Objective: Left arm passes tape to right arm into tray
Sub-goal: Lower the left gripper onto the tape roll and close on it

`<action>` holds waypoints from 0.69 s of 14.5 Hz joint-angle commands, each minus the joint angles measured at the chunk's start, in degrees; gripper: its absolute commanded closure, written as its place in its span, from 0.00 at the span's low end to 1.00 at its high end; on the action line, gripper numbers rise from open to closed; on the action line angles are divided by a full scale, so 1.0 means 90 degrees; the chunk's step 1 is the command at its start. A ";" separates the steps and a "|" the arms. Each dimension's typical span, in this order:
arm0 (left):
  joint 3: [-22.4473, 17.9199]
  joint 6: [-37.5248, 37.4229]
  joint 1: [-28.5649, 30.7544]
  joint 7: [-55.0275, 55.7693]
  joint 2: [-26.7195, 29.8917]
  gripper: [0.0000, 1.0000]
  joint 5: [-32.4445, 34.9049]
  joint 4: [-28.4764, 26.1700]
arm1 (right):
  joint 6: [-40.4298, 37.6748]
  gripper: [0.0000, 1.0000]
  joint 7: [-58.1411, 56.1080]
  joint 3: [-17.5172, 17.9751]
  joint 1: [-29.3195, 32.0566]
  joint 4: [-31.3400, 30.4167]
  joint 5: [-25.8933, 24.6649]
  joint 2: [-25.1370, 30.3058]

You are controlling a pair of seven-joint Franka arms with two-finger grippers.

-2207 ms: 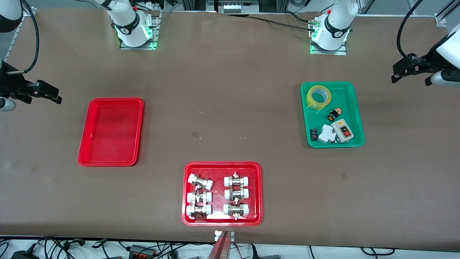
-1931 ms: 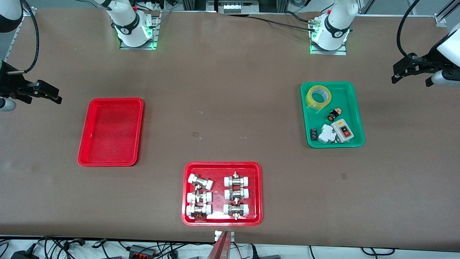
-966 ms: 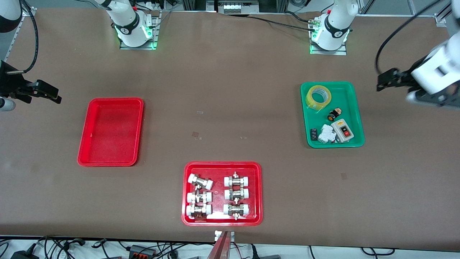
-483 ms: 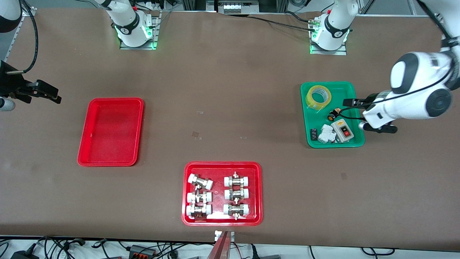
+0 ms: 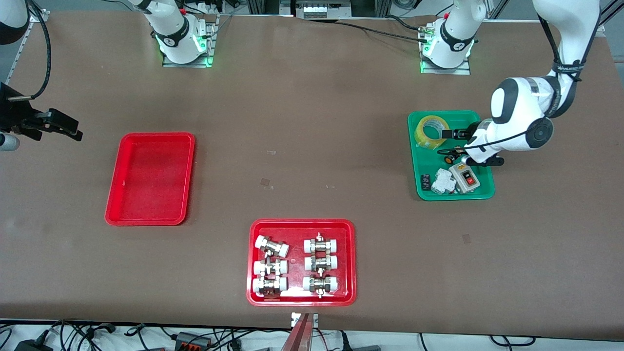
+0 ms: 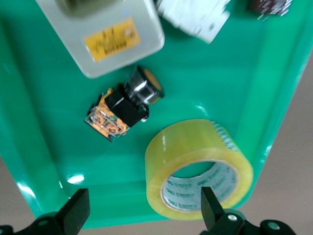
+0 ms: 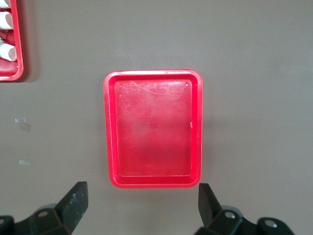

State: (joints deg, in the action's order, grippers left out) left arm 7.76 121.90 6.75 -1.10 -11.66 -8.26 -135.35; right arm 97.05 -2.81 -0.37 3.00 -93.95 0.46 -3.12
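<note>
My left gripper picks up the yellow tape by its ring side [image 5: 431, 142] next. Then it passes the tape to my right arm.
The yellow tape [image 5: 432, 130] lies flat in the green tray [image 5: 463, 121], at its end nearest the robot bases. My left gripper [image 5: 446, 142] hangs open just above that tray, beside the tape. In the left wrist view the tape [image 6: 198, 169] sits close to one fingertip [image 6: 211, 208] of the open left gripper [image 6: 144, 208], and nothing is held. The plain red tray [image 5: 151, 178] is empty. My right gripper [image 5: 72, 129] waits open beside it at the right arm's end of the table. The right wrist view shows the tray [image 7: 154, 129] below the open right gripper [image 7: 142, 203].
The green tray [image 6: 49, 122] also holds a black push button [image 6: 127, 107], a grey switch box [image 5: 465, 178] and a white breaker [image 5: 441, 181]. A second red tray [image 5: 302, 224] with several white-capped metal fittings lies nearest the front camera, mid-table.
My left arm has swung in from the table's end and come down over the green tray next to the tape. The right arm has not moved.
</note>
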 commanded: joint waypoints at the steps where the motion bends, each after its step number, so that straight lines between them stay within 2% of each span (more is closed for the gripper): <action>1: 0.0027 0.0458 0.0002 0.0044 0.0222 0.00 -0.0146 -0.0536 | -0.0002 0.00 -0.0069 0.0041 0.0087 0.0048 -0.0051 -0.0005; 3: 0.0027 0.0527 0.0002 0.0083 0.0164 0.01 -0.0156 -0.0557 | 0.0008 0.00 -0.0069 0.0041 0.0087 0.0068 -0.0051 -0.0005; 5: 0.0133 0.0528 0.0002 0.0268 0.0134 0.10 -0.0156 -0.0605 | -0.0021 0.00 -0.0069 0.0051 0.0058 0.0097 -0.0042 0.0005; 8: 0.0378 0.0508 0.0051 0.0454 0.0173 0.35 -0.0195 -0.0713 | -0.0031 0.00 -0.0069 0.0051 0.0058 0.0117 -0.0022 -0.0005; 10: 0.0408 0.0498 0.0051 0.0454 0.0173 0.55 -0.0195 -0.0713 | -0.0070 0.00 -0.0089 0.0041 0.0087 0.0107 -0.0012 -0.0005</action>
State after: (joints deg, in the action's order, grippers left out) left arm 10.67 125.85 6.79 2.69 -11.66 -8.79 -140.32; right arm 97.09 -2.82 -0.37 3.10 -93.62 0.46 -3.23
